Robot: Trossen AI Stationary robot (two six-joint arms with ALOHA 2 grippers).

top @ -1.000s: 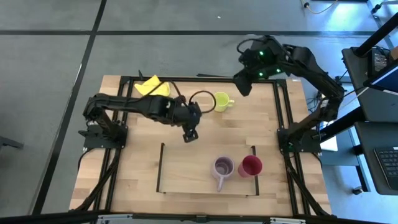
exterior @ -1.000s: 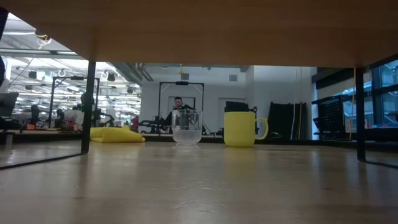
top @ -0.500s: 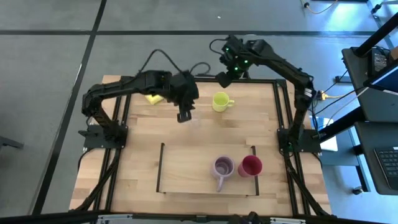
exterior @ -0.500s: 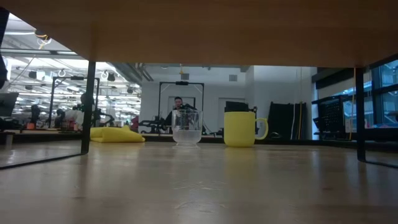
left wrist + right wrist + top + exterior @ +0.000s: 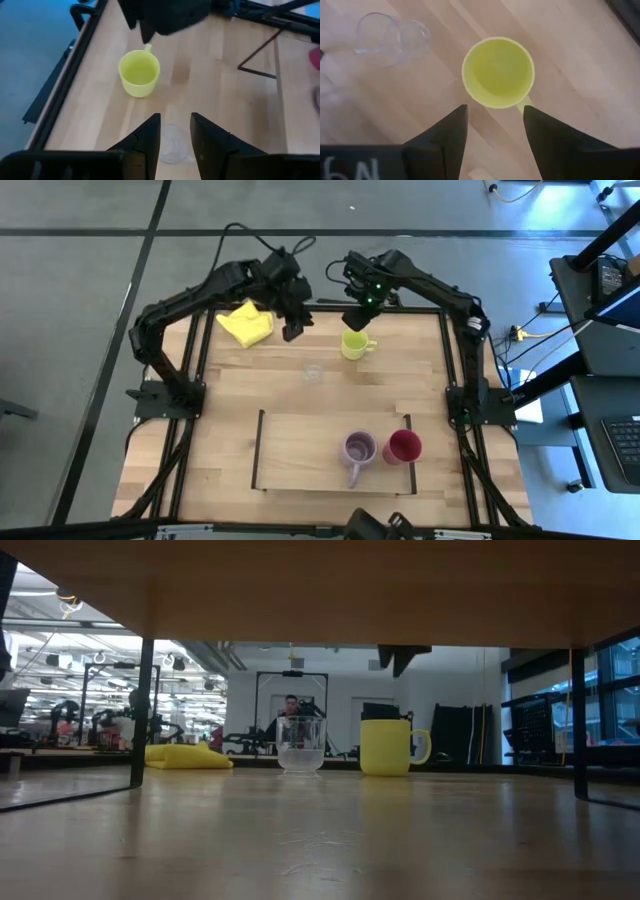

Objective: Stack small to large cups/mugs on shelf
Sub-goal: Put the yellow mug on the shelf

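Note:
I will grab the yellow-green mug [image 5: 354, 343] by its rim [image 5: 356, 333] with my right gripper next, to stack the cups by size.
The tiny clear glass [image 5: 313, 372] stands upright on the table, far of the shelf [image 5: 262, 450]. The yellow-green mug [image 5: 354, 343] stands upright to the glass's right. The purple mug [image 5: 358, 448] and the red cup [image 5: 402, 446] stand on the right part of the shelf. My left gripper [image 5: 293, 330] is open and empty, raised on the far-left side of the glass [image 5: 172, 145]. My right gripper [image 5: 495, 117] is open and empty, right above the yellow-green mug [image 5: 498, 72]. Its tips show above the mug [image 5: 388, 747] in the low view.
A yellow cloth [image 5: 247, 323] lies at the far left, close to my left gripper. The black metal frame [image 5: 452, 360] runs round the table. Bare wood lies on the left part of the shelf.
My left gripper has risen and gone toward the table's far edge, away from the glass, which stands still. My right gripper has gone toward the table's left edge, over the yellow-green mug, and come down a long way; its tips now show in the low view.

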